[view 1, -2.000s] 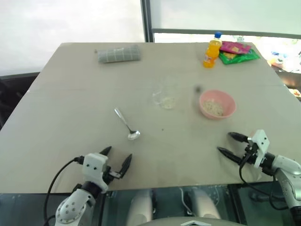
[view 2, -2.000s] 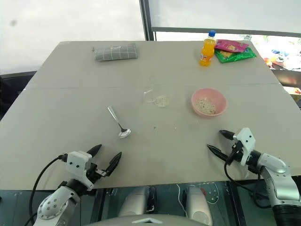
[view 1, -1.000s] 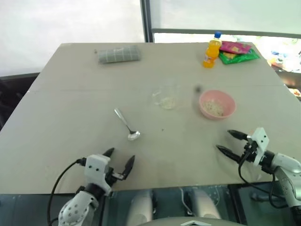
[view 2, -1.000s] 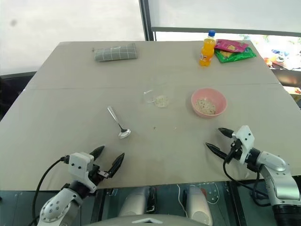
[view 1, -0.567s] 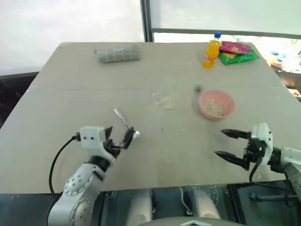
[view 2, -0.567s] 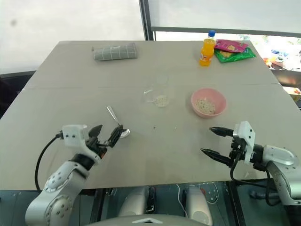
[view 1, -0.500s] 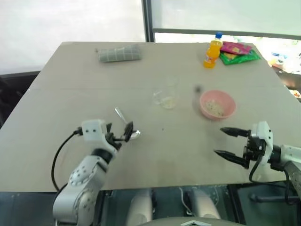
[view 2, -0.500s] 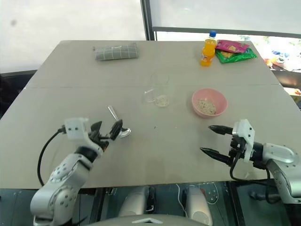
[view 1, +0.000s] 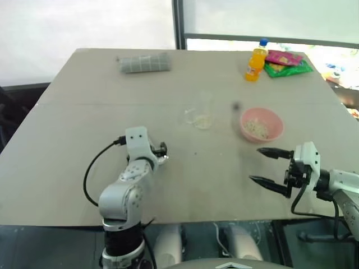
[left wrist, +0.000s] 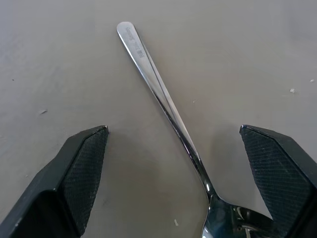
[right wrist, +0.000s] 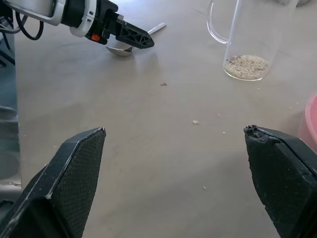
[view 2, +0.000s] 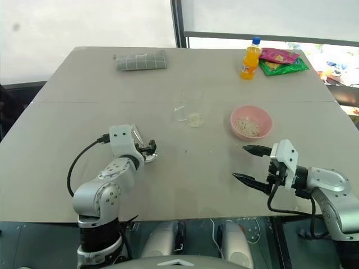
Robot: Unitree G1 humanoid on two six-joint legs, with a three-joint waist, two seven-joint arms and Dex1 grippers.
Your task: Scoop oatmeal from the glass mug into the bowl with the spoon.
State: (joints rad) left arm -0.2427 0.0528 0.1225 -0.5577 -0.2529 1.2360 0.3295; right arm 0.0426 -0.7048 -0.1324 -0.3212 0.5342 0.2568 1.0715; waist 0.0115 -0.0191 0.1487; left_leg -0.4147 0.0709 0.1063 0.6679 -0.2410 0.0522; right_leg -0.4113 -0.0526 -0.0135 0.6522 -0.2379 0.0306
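My right gripper grabs the silver spoon by the loose end of its handle (right wrist: 160,27) next, since my left gripper's fingers straddle the spoon near its bowl.
The silver spoon (left wrist: 163,101) lies flat on the table, left of centre. My left gripper (left wrist: 173,130) hangs just above it, open, one finger on each side of the handle near the spoon's bowl (view 1: 162,159). The clear glass mug (view 1: 201,112) stands upright mid-table with a thin layer of oatmeal (right wrist: 246,66) on its bottom. To its right sits the pink bowl (view 1: 243,122) with some oatmeal (view 2: 247,127) in it. My right gripper (view 1: 255,165) hovers open and empty in front of the bowl, pointing toward the table's middle.
An orange drink bottle (view 1: 254,59) and snack packets (view 1: 286,61) stand at the far right of the beige table (view 1: 213,185). A folded grey cloth (view 1: 145,63) lies at the far left. A few stray flakes dot the table between mug and right gripper.
My left arm has swung forward from the table's near edge to the spoon, tilting down over it. My right gripper has risen a little and turned toward the middle.
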